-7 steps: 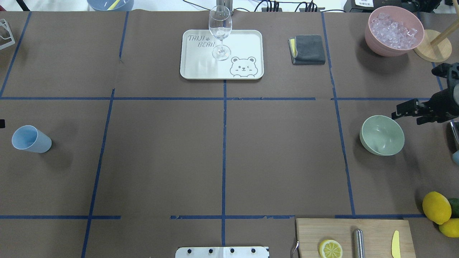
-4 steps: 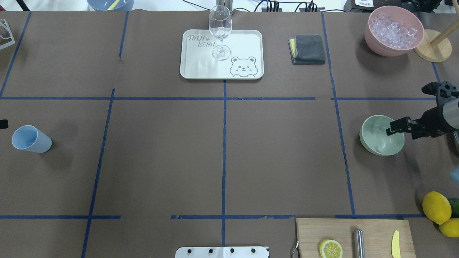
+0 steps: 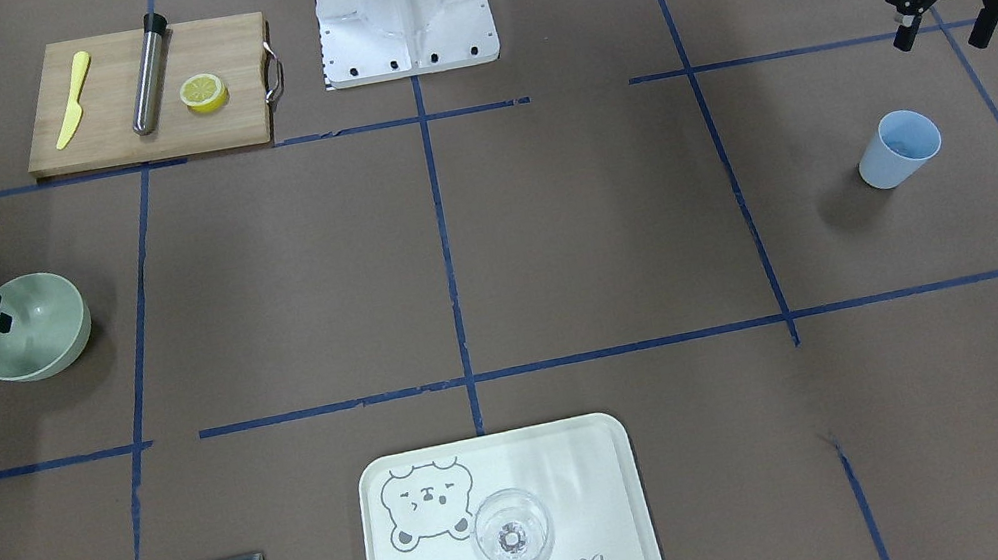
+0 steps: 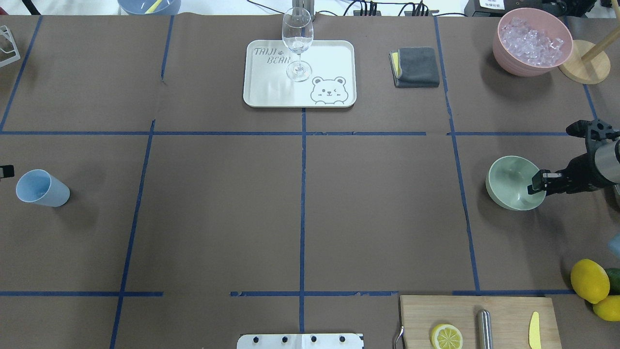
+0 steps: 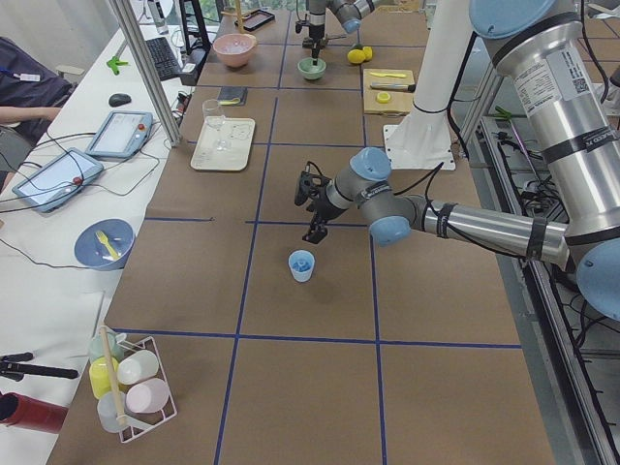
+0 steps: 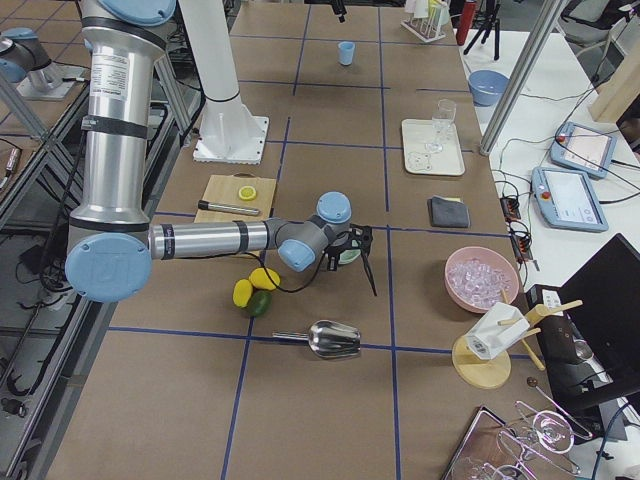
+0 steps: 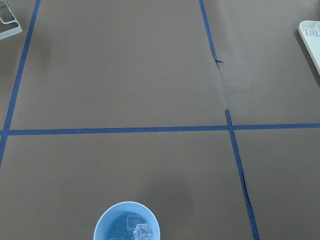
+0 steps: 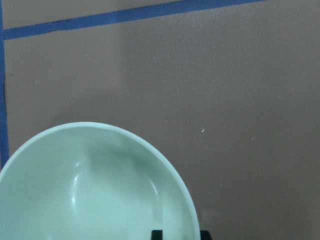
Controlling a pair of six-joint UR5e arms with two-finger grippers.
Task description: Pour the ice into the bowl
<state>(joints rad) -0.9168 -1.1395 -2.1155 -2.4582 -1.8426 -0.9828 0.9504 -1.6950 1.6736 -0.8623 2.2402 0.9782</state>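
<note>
Next, my left gripper grabs the light blue cup (image 4: 41, 188) around its outer sides and keeps it upright, since loose ice cubes sit inside.
The sage-green bowl (image 4: 508, 186) stands empty at the table's right and also shows in the front view (image 3: 41, 331). My right gripper (image 4: 536, 183) is low at its right rim. The right wrist view shows one fingertip (image 8: 156, 234) inside the bowl (image 8: 95, 185) and the other outside, a narrow gap apart and not clamped. The light blue cup (image 4: 41, 188) stands upright at the far left. The left wrist view shows clear ice cubes (image 7: 139, 231) in the cup (image 7: 107, 226). My left gripper (image 3: 942, 33) is open and empty, above the table on the robot's side of the cup (image 3: 898, 147).
A pink tub (image 4: 503, 48) of whitish ice stands at the back right beside a wooden stand (image 4: 583, 65). A tray (image 4: 271, 92) with a wine glass (image 4: 297, 43) and a grey cloth (image 4: 416, 67) lie at the back. A cutting board (image 4: 503, 310) and lemons (image 4: 589, 280) are at the front right.
My right gripper came down and toward the front from the bowl's back right onto its right rim. The bowl and cup have not moved.
</note>
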